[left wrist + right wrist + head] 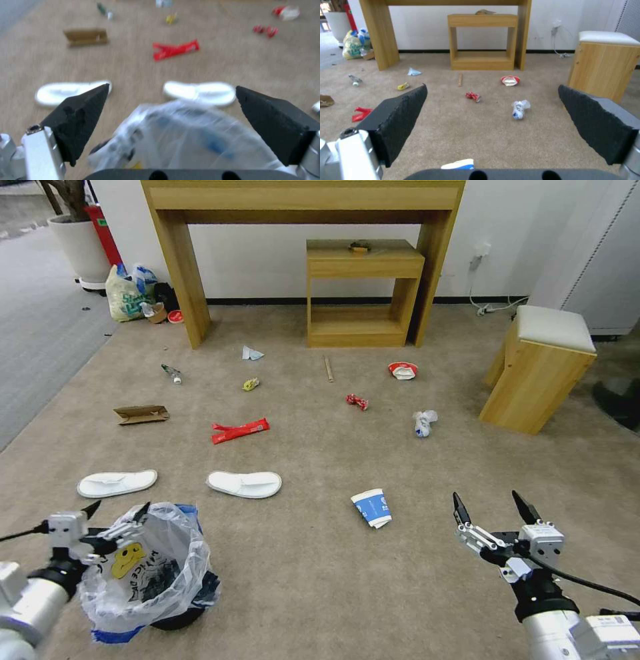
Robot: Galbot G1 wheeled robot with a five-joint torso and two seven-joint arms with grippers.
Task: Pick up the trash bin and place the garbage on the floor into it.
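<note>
I should next grab the trash bin by its thin, bag-lined rim (96, 577) with my left gripper, as the bin's round opening is wider than my open fingers.
The trash bin (175, 617), dark and lined with a crinkly clear bag (186, 140), stands on the beige floor (320, 580) at the near left. My left gripper (119, 509) hovers open over its far rim, jaws wide apart (172, 86). Low at the near right, my right gripper (490, 503) is open and holds nothing (491, 86). The garbage lies scattered: two white slippers (117, 483) (245, 483), a blue-white paper cup (372, 508), a red wrapper (240, 431), brown cardboard (141, 414), a wooden stick (328, 369) and a crumpled cup (425, 422).
A wooden desk (180, 273) and a small shelf unit (363, 290) stand against the far wall. A padded stool (543, 367) sits at the right. A yellowish printed bag (127, 293) and a plant pot (80, 243) are at the far left by grey carpet.
</note>
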